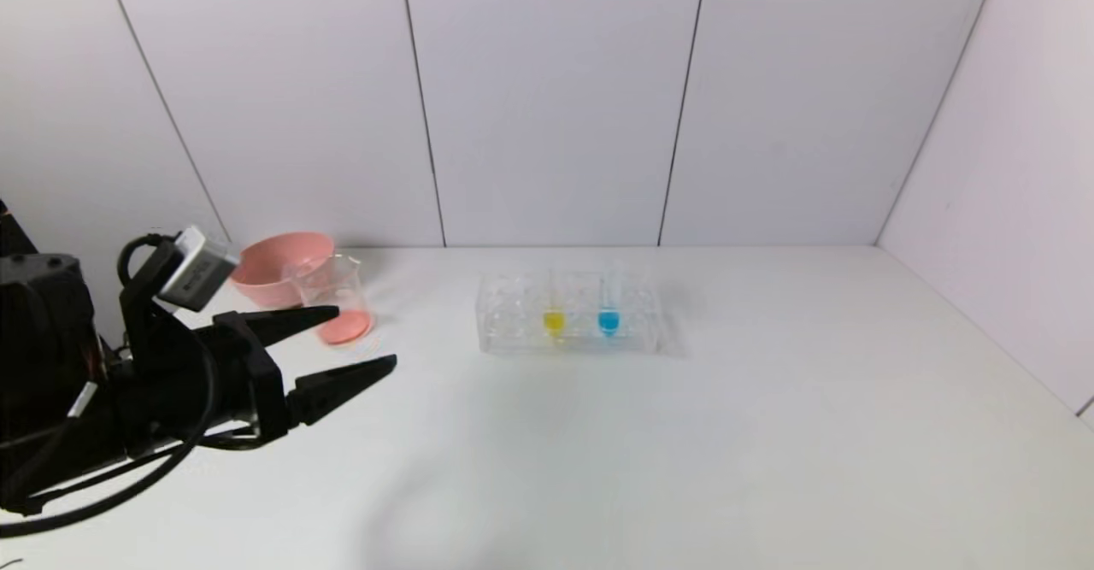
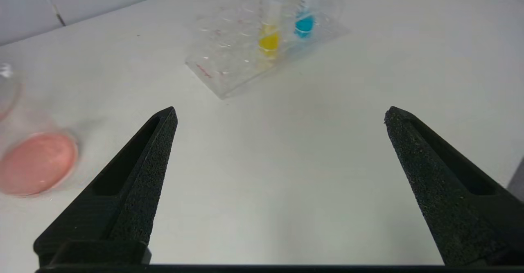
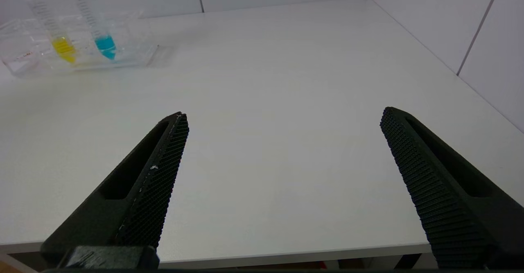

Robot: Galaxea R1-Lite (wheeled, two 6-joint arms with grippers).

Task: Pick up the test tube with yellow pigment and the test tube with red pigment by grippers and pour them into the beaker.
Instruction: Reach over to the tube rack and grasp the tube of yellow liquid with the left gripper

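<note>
I should next grab the yellow test tube with my left gripper by its exposed upper section (image 1: 554,286), because the clear rack closes around the tube's lower end.
The test tube with yellow pigment (image 1: 554,320) (image 2: 269,41) (image 3: 63,46) stands upright in a clear rack (image 1: 513,318) at mid-table. The test tube with red pigment is out of view. The glass beaker (image 1: 342,292) (image 2: 37,162) stands at the back left with pinkish-red liquid at its bottom. My left gripper (image 1: 366,337) (image 2: 280,113) hovers open and empty just in front of the beaker, pointing toward the rack. My right gripper (image 3: 283,113) is open and empty above the table's near edge, outside the head view.
A blue-liquid tube (image 1: 608,320) (image 2: 304,23) (image 3: 105,46) stands next to the yellow one in the rack. A pink bowl (image 1: 273,267) sits behind the beaker against the back wall. White walls close the table at the back and right.
</note>
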